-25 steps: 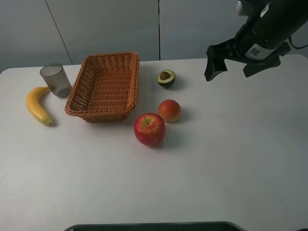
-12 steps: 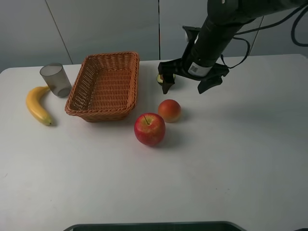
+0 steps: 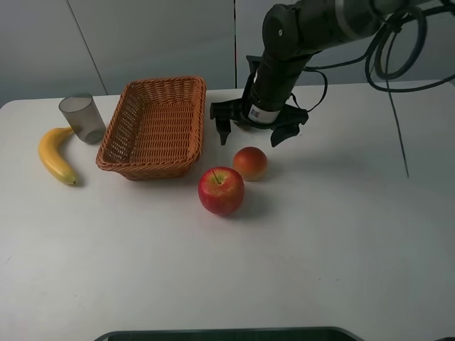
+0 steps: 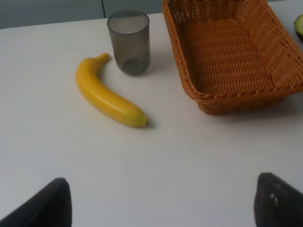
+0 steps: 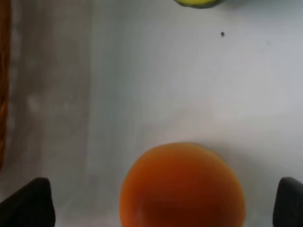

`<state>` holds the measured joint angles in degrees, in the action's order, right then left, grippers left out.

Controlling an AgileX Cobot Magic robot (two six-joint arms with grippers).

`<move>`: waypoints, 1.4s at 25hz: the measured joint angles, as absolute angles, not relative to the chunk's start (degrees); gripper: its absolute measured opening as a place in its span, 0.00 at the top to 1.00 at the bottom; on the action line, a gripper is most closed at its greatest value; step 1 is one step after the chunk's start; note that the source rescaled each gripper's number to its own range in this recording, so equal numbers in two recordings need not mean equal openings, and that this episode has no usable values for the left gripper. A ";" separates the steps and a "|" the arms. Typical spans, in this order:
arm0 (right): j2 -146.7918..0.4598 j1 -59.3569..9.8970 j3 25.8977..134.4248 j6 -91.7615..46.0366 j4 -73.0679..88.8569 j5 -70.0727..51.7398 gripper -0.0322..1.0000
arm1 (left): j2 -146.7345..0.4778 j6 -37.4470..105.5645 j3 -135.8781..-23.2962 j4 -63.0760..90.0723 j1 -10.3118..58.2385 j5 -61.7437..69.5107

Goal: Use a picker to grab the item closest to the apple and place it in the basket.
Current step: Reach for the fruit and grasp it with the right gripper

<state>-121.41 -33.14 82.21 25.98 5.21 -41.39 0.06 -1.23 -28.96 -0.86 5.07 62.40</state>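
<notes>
My right gripper is to take hold of the orange fruit next, the item closest to the apple (image 3: 221, 191), by its round middle (image 3: 250, 164), and will put it into the wicker basket.
A red apple (image 3: 221, 191) sits on the white table, with a round orange fruit (image 3: 250, 163) touching or nearly touching it on its far right. The wicker basket (image 3: 195, 121) stands to their left, with nothing in it. My right gripper (image 3: 249, 136) hangs open just above and behind the orange fruit. In the right wrist view the orange fruit (image 5: 182, 187) lies between the spread dark fingertips (image 5: 28, 203). My left gripper (image 4: 161, 208) is open over bare table, short of the basket (image 4: 236, 97), and it does not show in the exterior view.
A halved avocado (image 5: 199, 3) lies beyond the orange fruit, hidden behind the right arm in the exterior view. At the far left, a yellow banana (image 3: 55, 155) and a grey cup (image 3: 82, 118) sit beside the basket. Black cables (image 3: 391, 64) trail off the right arm.
The right arm has swung in from the far right, leftward and down, and now stands over the orange fruit and covers the avocado. The fruits and basket have not moved.
</notes>
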 joint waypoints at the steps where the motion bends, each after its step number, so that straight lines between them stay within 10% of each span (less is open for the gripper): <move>1: -122.04 -33.22 82.44 26.45 5.21 -41.56 0.00 | 0.06 -1.23 -28.96 -0.86 5.07 62.40; 31: -128.00 -33.27 83.12 31.84 1.79 -42.19 0.00 | 0.06 -1.23 -28.96 -0.86 5.07 62.40; 33: -128.00 -33.27 83.12 31.84 1.55 -42.19 0.13 | 0.06 -1.23 -28.96 -0.86 5.07 62.40; 35: -128.23 -33.27 83.12 31.84 1.00 -42.28 0.62 | 0.06 -1.23 -28.96 -0.86 5.07 62.40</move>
<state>-128.23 -33.27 83.12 31.84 1.00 -42.28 0.06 -1.23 -28.96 -0.86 5.07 62.40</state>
